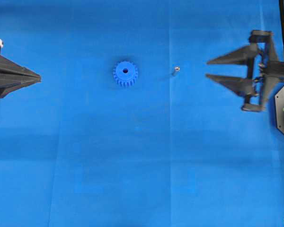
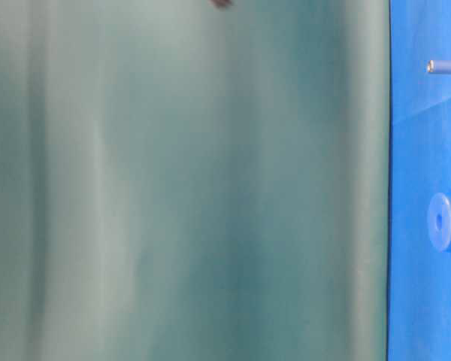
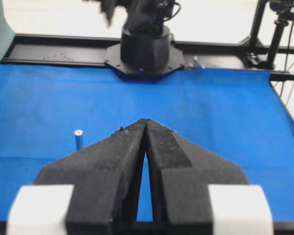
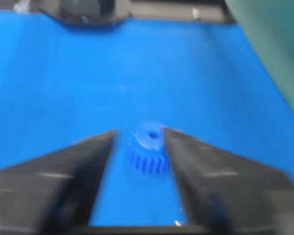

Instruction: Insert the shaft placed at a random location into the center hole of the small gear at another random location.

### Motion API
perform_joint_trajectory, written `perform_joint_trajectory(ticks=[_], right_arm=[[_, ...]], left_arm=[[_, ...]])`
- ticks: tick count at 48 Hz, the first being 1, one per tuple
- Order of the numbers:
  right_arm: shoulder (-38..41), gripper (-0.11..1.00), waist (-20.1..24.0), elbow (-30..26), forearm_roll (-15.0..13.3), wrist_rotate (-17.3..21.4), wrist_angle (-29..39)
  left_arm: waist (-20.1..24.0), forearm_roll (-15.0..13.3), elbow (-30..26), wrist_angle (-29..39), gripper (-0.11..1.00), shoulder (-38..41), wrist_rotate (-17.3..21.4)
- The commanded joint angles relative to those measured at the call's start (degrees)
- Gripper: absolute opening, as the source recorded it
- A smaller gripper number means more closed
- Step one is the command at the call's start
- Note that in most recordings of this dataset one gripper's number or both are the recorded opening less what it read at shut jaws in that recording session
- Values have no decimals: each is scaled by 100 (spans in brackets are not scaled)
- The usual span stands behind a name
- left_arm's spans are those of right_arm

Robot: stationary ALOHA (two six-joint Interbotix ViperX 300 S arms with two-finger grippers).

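Note:
The right gripper goes to the shaft and grips its upper end (image 1: 177, 69) next, so its lower end stays free to enter the small gear's center hole (image 1: 125, 70).
The small gear (image 1: 125, 74) lies flat on the blue table cover, left of the middle, with its center hole (image 1: 125, 71) facing up. The shaft (image 1: 175, 71) stands upright to its right, apart from it. My left gripper (image 1: 38, 78) rests at the left edge, shut and empty. My right gripper (image 1: 208, 69) is open just right of the shaft, pointing at it. In the right wrist view the gear (image 4: 148, 149) shows between the open fingers, and the shaft's tip (image 4: 177, 223) is at the bottom edge. In the left wrist view the shaft (image 3: 79, 139) stands left of the shut gripper (image 3: 146, 121); the gear is hidden there.
A green curtain (image 2: 188, 180) fills most of the table-level view, where the shaft (image 2: 445, 66) and gear (image 2: 441, 220) show at the right. The right arm's base (image 3: 144, 49) and a black frame rail (image 3: 49, 46) stand at the table's far end.

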Motion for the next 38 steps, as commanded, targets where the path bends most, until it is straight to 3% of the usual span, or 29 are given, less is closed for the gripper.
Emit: perform_joint_trajectory(ticks=[1, 5, 7, 12, 24, 38], right_arm=[[492, 60, -123, -88, 79, 0, -316], [967, 83, -176, -114, 105, 0, -624], [1195, 87, -202, -132, 114, 0, -765], [1793, 78, -316, -193, 229, 0, -1107], [2865, 79, -378, -264, 308, -9, -1749], [3612, 78, -387, -404, 580, -9, -1898]], left_arm=[[-9, 9, -44, -53, 0, 26, 0], [-18, 9, -26, -53, 0, 18, 0], [-9, 9, -26, -53, 0, 26, 0], [-9, 9, -9, -53, 0, 9, 0], [-9, 9, 9, -53, 0, -9, 0], [35, 9, 26, -53, 0, -9, 0]])
